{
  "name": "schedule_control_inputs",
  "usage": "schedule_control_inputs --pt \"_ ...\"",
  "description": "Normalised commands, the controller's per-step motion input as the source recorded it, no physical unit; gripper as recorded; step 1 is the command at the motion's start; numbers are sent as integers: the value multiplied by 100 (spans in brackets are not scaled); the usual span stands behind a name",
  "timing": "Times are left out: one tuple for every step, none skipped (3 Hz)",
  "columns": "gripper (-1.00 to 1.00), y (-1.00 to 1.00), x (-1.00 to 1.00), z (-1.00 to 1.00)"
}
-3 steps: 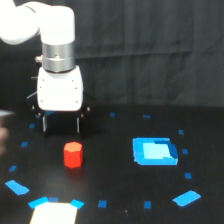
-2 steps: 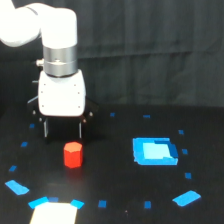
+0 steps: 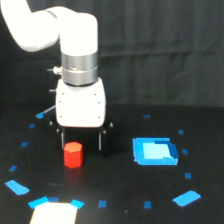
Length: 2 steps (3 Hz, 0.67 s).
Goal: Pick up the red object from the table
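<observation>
My gripper is about to grab the red object by its block body point(image 3: 72, 155), so that it can pick the red object up from the table.
The red object point(image 3: 73, 155) is a small red-orange block standing on the black table point(image 3: 125, 195), left of centre in the exterior view. My gripper point(image 3: 82, 145) hangs under the white wrist, low over the table, just behind the block. Its two dark fingers point(image 3: 103, 141) are spread apart, wider than the block, and hold nothing. The block sits near the left finger, in front of the finger gap. I cannot tell whether the fingertips touch the table.
A larger blue rectangular patch point(image 3: 155, 151) lies to the exterior view's right of the gripper. A pale patch point(image 3: 54, 212) lies at the front left edge. Small blue tape marks point(image 3: 186, 198) ring the area. A dark curtain closes the back.
The gripper has moved toward the exterior view's right and down, ending close behind the red block. The block has not moved.
</observation>
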Motion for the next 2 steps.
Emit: schedule_control_inputs --pt "-50 -56 12 -11" --pt "-100 -16 -11 -84"
